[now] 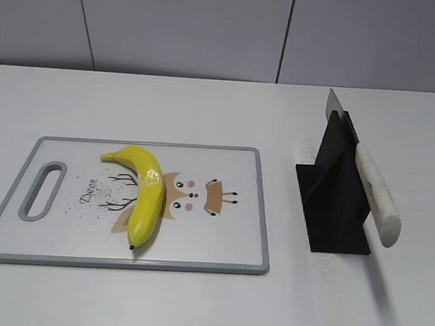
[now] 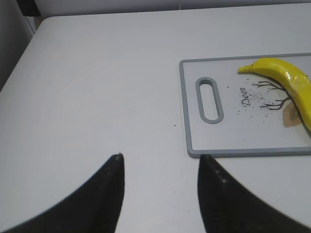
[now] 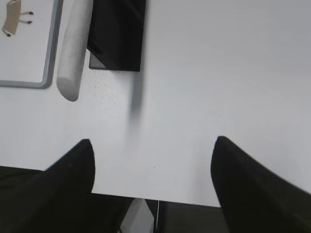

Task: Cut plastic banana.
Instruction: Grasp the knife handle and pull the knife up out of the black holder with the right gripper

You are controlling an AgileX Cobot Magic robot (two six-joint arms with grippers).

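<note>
The knife's blade (image 1: 336, 104) is against the black stand. My right gripper should grab the knife by its white handle (image 1: 377, 190) next, because the handle sticks out.
The plastic banana (image 1: 145, 190) is glossy yellow and curved. It lies on a white cutting board (image 1: 219, 245) with a grey rim, and shows at the right edge of the left wrist view (image 2: 286, 77). A knife with a white handle (image 1: 377, 190) rests slanted in a black stand (image 1: 335, 193); the handle also shows in the right wrist view (image 3: 74, 48). My left gripper (image 2: 160, 160) is open and empty above bare table, left of the board (image 2: 233, 151). My right gripper (image 3: 153, 145) is open and empty over the table's near edge, apart from the knife. Neither gripper shows in the exterior view.
The board has a slot handle (image 1: 42, 189) at its left end and a deer drawing in the middle. Bare white table (image 1: 206, 110) lies between the board and the stand. A grey panelled wall (image 1: 182, 26) stands behind the table.
</note>
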